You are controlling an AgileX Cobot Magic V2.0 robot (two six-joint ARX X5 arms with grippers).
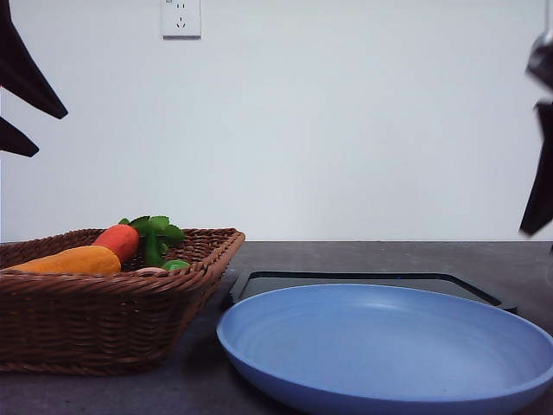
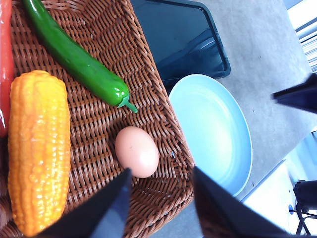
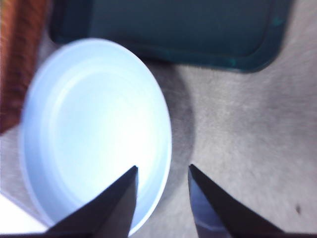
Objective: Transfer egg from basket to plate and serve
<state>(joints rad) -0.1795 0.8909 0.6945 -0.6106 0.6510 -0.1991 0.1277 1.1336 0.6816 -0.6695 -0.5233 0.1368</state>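
Observation:
I need to grab the light blue plate by its rim [image 3: 167, 144] with my right gripper next, so that I can serve the egg on the black tray [image 3: 198, 32].
The brownish-pink egg [image 2: 137, 151] lies in the brown wicker basket [image 2: 94, 124], near the side closest to the plate. My left gripper [image 2: 162, 169] hangs open above it, and the egg sits just ahead of its fingertips, apart from them. From the front, the basket [image 1: 104, 303] stands at the left, and the left gripper [image 1: 52, 134] is high above it. The light blue plate [image 1: 389, 346] lies beside the basket with nothing on it. My right gripper [image 3: 162, 167] is open and holds nothing, above the rim of the plate [image 3: 94, 129].
A yellow corn cob [image 2: 39, 148], a green pepper [image 2: 79, 59] and an orange-red carrot [image 2: 5, 59] share the basket with the egg. A flat black tray [image 1: 371, 281] lies behind the plate. The table is grey. A white wall stands behind it.

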